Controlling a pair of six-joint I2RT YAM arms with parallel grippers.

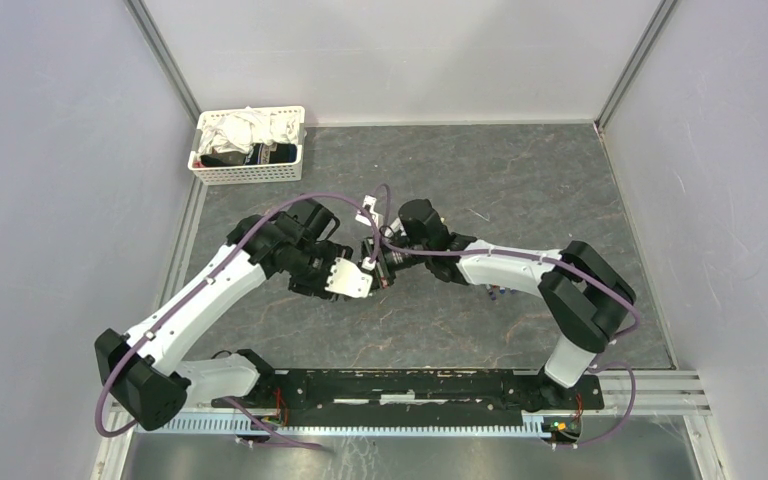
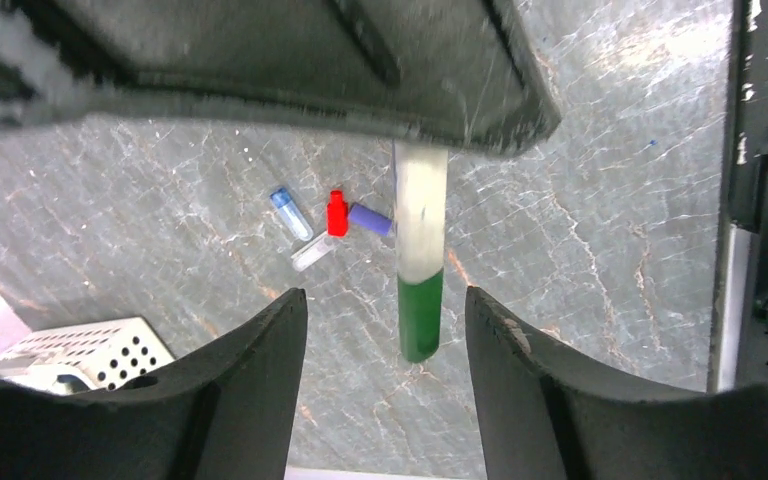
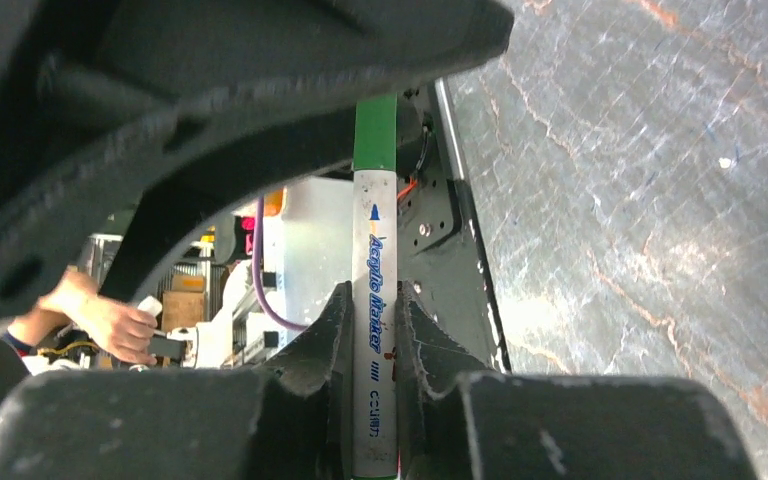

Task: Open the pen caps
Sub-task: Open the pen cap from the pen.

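The left gripper will grab the sides of the pen's green cap (image 2: 420,318) next and leave the pen's white body to the right gripper.
My right gripper (image 3: 372,295) is shut on the white barrel of an acrylic marker pen (image 3: 375,330). Its green cap (image 3: 374,130) is on the far end, pointing at my left gripper. In the left wrist view the same pen (image 2: 420,210) hangs down from above. Its green cap (image 2: 420,315) sits between the open fingers of my left gripper (image 2: 385,297), with a gap on each side. A blue cap (image 2: 290,212), a red cap (image 2: 336,212) and a purple cap (image 2: 370,218) lie loose on the table beyond. In the top view the two grippers, left (image 1: 352,278) and right (image 1: 380,265), meet at mid-table.
A white slatted basket (image 1: 250,170) of cloths stands at the back left; its corner shows in the left wrist view (image 2: 90,350). A small clear piece (image 2: 312,252) lies by the red cap. Small coloured items (image 1: 497,293) lie under the right forearm. The black base rail (image 1: 410,385) runs along the near edge.
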